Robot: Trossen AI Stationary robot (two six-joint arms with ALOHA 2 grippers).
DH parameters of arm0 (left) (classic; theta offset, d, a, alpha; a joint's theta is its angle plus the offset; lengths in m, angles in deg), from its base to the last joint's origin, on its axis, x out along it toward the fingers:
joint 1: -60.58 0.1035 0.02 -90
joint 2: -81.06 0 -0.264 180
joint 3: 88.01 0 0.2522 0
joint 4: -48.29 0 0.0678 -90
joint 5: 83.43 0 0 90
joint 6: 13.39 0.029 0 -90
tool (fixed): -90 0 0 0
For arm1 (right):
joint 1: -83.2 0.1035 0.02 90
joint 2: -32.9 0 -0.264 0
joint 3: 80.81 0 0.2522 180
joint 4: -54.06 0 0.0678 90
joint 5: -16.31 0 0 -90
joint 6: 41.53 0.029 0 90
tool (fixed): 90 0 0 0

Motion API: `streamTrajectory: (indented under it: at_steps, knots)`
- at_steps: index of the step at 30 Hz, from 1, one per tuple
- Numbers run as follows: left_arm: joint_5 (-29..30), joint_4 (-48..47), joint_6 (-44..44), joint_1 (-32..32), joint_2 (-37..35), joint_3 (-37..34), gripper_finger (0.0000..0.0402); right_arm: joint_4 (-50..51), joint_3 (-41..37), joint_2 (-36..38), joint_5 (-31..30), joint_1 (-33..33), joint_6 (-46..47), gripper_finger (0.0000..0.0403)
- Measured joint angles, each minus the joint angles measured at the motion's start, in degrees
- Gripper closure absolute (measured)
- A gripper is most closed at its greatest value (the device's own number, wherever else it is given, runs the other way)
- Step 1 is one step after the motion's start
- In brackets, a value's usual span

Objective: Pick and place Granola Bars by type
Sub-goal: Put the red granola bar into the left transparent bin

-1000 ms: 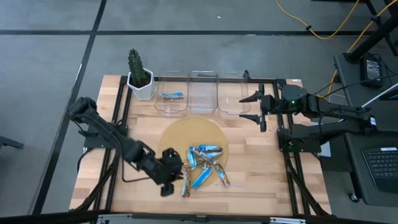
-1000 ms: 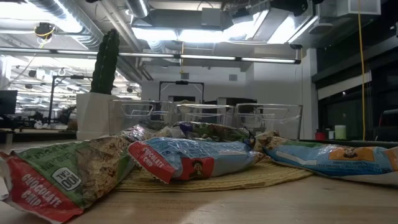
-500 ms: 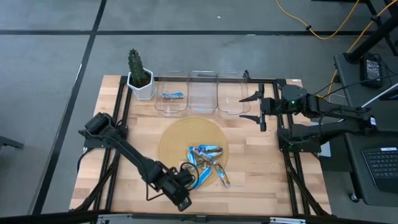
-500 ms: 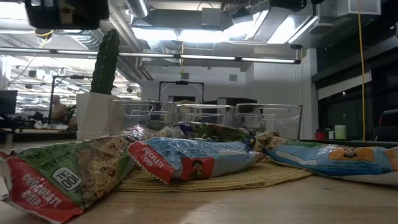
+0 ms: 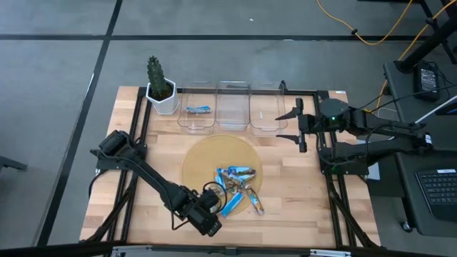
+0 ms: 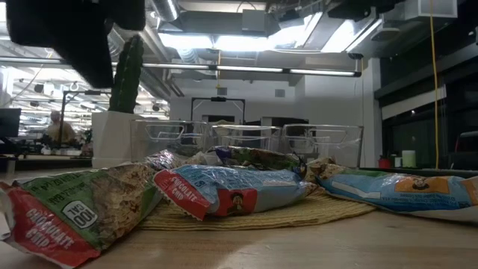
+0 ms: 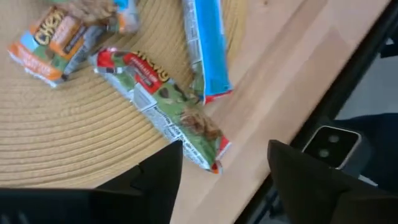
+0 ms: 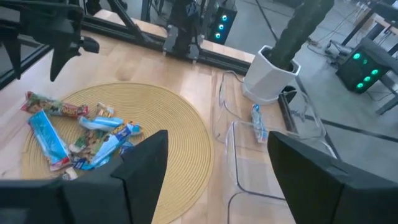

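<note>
My left gripper grabs the green-and-red chocolate chip bar by its crimped wrapper end [image 7: 213, 149] next, to sort the bar into its bin.
Several granola bars [image 5: 234, 187] lie heaped on the near part of a round woven mat [image 5: 214, 153]. A green-and-red bar [image 7: 163, 99] lies at the heap's near left edge, beside a bright blue bar [image 7: 205, 43] and an orange one [image 7: 55, 42]. My left gripper [image 7: 224, 180] hovers open above the green bar's near end, touching nothing. It shows dark at the top left of the low view, above the green bar [image 6: 75, 213]. One blue bar [image 5: 198, 110] lies in the left clear bin [image 5: 196, 121]. My right gripper [image 5: 289, 126] waits open beside the right bin.
Three clear bins stand in a row at the far side, the middle bin [image 5: 232, 107] and the right bin [image 5: 265, 107] with no bars showing. A cactus in a white pot [image 5: 160, 89] stands at the far left. Black frame rails [image 5: 139, 121] run along both table sides.
My left gripper has swung toward the table's near edge and a little to the right, ending over the near left edge of the heap. In the low view it has come into the picture from the top left. The bars lie as before.
</note>
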Motion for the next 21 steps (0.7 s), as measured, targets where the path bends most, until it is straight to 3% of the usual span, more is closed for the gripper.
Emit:
streamTrajectory:
  at_steps: [17,21]
  knots:
    - [-1.8,4.6,-2.0,0.4,9.4,0.0,0.0167,0.8,0.0,0.0,-0.1,0.0,-2.8,0.0126]
    - [-2.3,5.6,-2.7,0.4,9.9,0.0,0.0183,0.8,0.0,0.0,-0.1,0.0,-3.8,0.0126]
